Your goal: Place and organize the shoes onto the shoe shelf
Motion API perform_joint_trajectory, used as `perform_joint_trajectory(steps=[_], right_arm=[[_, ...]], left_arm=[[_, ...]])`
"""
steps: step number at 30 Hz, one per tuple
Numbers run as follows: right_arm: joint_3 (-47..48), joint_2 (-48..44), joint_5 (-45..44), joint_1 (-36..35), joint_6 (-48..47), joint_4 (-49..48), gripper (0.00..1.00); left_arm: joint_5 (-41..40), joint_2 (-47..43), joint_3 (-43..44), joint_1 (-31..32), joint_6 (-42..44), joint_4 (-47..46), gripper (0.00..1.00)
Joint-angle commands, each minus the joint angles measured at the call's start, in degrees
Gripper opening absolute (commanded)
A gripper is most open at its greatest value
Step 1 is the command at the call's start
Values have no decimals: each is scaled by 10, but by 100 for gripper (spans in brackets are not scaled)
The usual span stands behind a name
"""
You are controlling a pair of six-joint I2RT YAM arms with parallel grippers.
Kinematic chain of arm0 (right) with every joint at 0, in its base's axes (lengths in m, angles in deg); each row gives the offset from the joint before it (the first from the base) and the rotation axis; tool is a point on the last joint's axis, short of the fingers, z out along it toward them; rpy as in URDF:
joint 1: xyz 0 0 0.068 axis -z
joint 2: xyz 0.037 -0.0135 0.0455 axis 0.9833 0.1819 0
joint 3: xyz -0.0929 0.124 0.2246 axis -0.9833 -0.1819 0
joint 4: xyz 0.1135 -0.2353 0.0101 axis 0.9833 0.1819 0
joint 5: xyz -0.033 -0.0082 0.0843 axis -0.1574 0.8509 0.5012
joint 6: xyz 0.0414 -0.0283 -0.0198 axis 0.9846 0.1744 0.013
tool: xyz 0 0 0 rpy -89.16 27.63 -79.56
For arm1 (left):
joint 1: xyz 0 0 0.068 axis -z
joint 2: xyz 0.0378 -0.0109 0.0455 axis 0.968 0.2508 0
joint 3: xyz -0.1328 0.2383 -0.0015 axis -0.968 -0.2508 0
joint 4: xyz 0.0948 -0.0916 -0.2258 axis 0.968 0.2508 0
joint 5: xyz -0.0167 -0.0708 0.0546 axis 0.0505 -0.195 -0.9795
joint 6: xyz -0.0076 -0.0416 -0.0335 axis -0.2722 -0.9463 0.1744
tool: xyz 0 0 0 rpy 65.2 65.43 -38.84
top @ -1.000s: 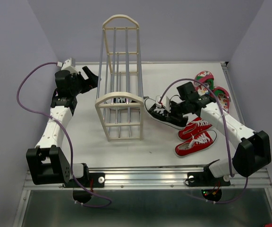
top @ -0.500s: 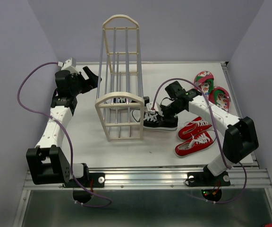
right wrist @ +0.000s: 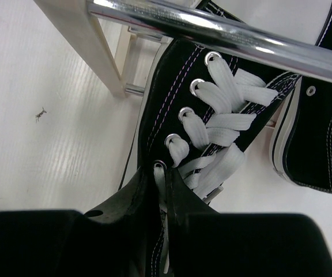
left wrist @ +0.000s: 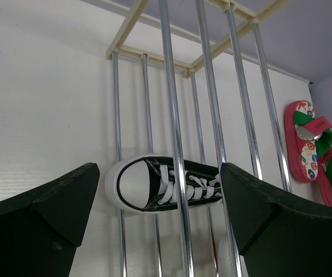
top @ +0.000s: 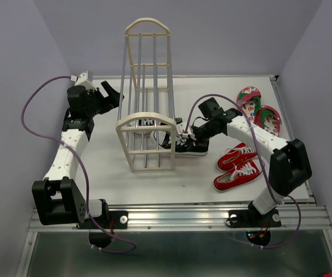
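Only the toe of the black sneaker reaches past the rod, so it would end up mostly outside the shelf (top: 147,124) now. I should move the sneaker farther in before I open my right gripper.
The cream shoe shelf (top: 147,124) stands mid-table. My right gripper (top: 192,136) is shut on a black sneaker (top: 184,144) and holds it at the shelf's right side, low down. In the right wrist view the fingers (right wrist: 132,193) pinch the sneaker's (right wrist: 212,115) upper by the lace eyelets, under a shelf rod (right wrist: 223,32). A second black sneaker (top: 148,122) lies inside the shelf; it also shows in the left wrist view (left wrist: 166,187) and the right wrist view (right wrist: 316,133). My left gripper (top: 112,92) is open and empty, left of the shelf.
Two red sneakers (top: 238,156) (top: 239,175) lie side by side at the front right. Two pink flip-flops (top: 248,97) (top: 268,118) lie at the back right; they also show in the left wrist view (left wrist: 305,138). Grey walls close in the table.
My right arm has carried the black sneaker leftwards from beside the red sneakers to the shelf's right side. The left arm has not moved.
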Motion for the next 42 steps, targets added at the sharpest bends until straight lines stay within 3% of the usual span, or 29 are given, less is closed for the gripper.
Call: perform_joint_trajectory(steps=[1,17,29,39,42], right_arm=[[29,13,62,-11,-37,-57,2],[76,76,120,-27,-80,-82,7],[105,103,108,-50,-64,-109,8],[85,108,102,-50,9,-181,16],[83,121,98,-50,27,-191,24]], left_arm=[[-4,-4,31,3,1,-15,99],[5,16,25,5,-12,-18,99],[6,17,16,10,-20,-26,99],[13,28,10,16,-27,-33,99],[15,30,9,16,-27,-33,99]])
